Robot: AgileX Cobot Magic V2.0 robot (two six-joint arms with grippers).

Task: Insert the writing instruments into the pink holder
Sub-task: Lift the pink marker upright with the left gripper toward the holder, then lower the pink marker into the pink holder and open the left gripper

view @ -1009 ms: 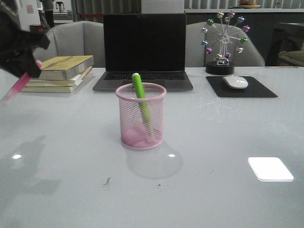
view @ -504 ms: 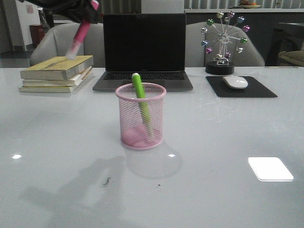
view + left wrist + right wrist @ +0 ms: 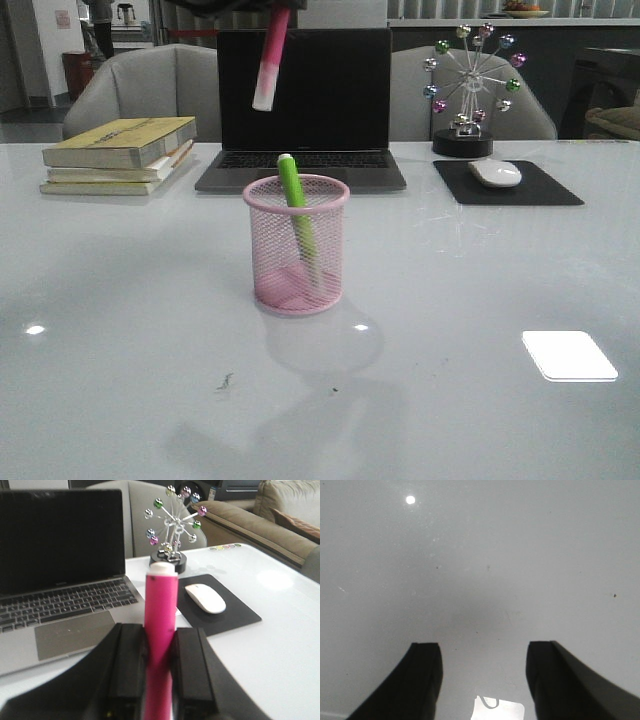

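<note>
My left gripper should stay closed on the marker and lower about 8 cm before it opens, so that the marker is in the holder. The magenta marker's pale end [image 3: 265, 96] is still above the pink holder's rim [image 3: 320, 195].
The pink wire-mesh holder [image 3: 297, 245] stands mid-table with the lime green marker [image 3: 297, 218] leaning inside it. High above and slightly behind it hangs the magenta marker [image 3: 269, 62], pale end down, held from the top edge of the front view. In the left wrist view my left gripper [image 3: 161, 645] is shut on that magenta marker [image 3: 161, 630], which sticks out past the fingertips toward the laptop. My right gripper [image 3: 484, 652] is open over bare table, nothing between its fingers; it is out of the front view.
An open laptop [image 3: 303, 105] sits behind the holder, a stack of books [image 3: 122, 153] at back left. A white mouse [image 3: 496, 173] on a black pad [image 3: 508, 184] and a ball-wheel ornament [image 3: 468, 88] stand at back right.
My left gripper has swung the magenta marker from far left up and rightward, now hanging almost upright above and behind the holder. The green marker and holder have not moved.
</note>
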